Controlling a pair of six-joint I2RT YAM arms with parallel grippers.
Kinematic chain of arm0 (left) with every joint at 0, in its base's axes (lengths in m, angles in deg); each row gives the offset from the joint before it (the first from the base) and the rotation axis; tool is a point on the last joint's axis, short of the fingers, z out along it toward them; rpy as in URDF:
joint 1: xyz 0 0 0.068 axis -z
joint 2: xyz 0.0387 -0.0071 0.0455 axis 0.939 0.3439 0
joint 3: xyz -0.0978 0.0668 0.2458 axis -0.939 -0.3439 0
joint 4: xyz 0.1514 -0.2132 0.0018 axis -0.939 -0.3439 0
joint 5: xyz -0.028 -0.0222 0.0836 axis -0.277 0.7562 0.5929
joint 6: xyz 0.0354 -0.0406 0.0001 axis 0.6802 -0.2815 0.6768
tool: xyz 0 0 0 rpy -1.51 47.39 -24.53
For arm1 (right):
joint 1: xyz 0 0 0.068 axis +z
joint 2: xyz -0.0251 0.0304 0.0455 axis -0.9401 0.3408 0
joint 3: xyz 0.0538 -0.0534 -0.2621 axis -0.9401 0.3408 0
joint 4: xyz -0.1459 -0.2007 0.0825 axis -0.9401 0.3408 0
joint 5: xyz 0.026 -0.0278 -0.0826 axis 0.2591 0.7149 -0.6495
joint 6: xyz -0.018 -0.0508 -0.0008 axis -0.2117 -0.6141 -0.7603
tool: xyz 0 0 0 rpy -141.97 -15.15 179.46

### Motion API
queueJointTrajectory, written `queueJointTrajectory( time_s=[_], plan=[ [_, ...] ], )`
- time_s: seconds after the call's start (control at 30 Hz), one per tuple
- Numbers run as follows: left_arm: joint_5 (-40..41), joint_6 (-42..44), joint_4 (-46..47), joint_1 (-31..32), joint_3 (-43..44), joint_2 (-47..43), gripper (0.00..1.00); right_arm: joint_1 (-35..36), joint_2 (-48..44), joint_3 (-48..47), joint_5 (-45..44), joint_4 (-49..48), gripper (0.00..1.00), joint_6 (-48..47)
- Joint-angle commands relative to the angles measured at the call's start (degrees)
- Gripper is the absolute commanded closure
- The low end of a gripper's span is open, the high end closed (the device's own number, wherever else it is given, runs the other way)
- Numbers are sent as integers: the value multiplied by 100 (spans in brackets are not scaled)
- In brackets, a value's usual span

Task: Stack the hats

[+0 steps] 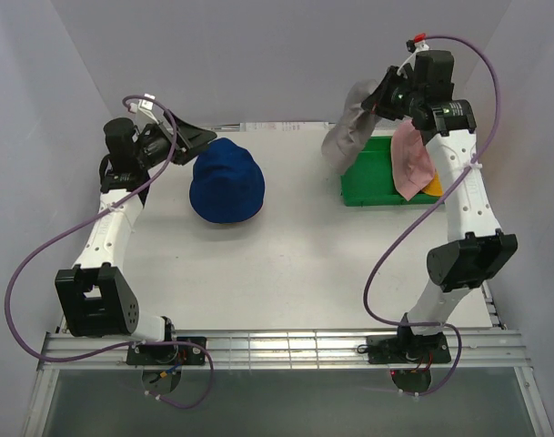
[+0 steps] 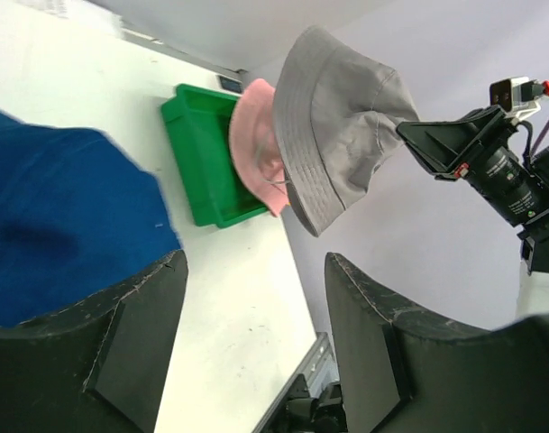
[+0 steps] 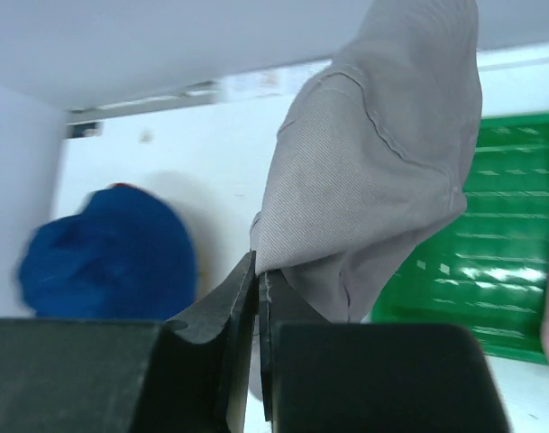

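Observation:
The grey hat's free brim edge point(image 1: 332, 157) is away from my right gripper. My left gripper will grab the hat there next, so the grey hat's opening stays free to stack over the blue hat point(image 1: 226, 182).
The blue hat point(image 1: 226, 182) lies crown up on the table at the left middle; a trace of dark red shows at its top edge in the right wrist view point(image 3: 121, 187). My right gripper point(image 1: 378, 98) is shut on the crown of the grey hat point(image 1: 349, 127) and holds it in the air over the left end of the green tray point(image 1: 372, 187). The grey hat also shows in both wrist views point(image 2: 337, 126) point(image 3: 373, 153). The pink hat point(image 1: 411, 162) hangs over the tray's right part, with the yellow-orange hat point(image 1: 433, 187) beside it. My left gripper point(image 1: 199, 138) is open and empty just left of the blue hat.
White walls enclose the table at the back and sides. The right arm reaches over the tray's right end. A metal rail point(image 1: 277, 346) runs along the near edge.

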Motion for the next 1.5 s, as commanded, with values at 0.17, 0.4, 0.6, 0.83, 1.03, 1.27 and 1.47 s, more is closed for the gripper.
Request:
queueJointTrajectory(
  time_s=[0.17, 0.4, 0.6, 0.83, 1.03, 1.27, 1.47],
  plan=[
    [99, -1083, 1370, 912, 63, 19, 25, 361, -837, -123, 1463, -1244, 92, 1117],
    [556, -2375, 2487, 1554, -210, 406, 25, 563, -951, -185, 2281, -1912, 92, 1707],
    [1294, -2886, 2690, 2240, -166, 512, 24, 704, -1056, -115, 2431, -2150, 92, 1874],
    [1752, -3325, 2918, 2653, -95, 679, 25, 880, -1153, 96, 2510, -2309, 92, 1962],
    [1866, -3581, 3165, 2715, -78, 758, 27, 959, -1188, 184, 2519, -2309, 92, 1971],
    [2068, -3440, 3191, 2698, -183, 618, 40, 968, -1241, 325, 2580, -2239, 92, 1883],
    [2042, -3247, 3182, 2601, -245, 635, 67, 994, -1127, 360, 2783, -1931, 92, 1646]
  ],
)
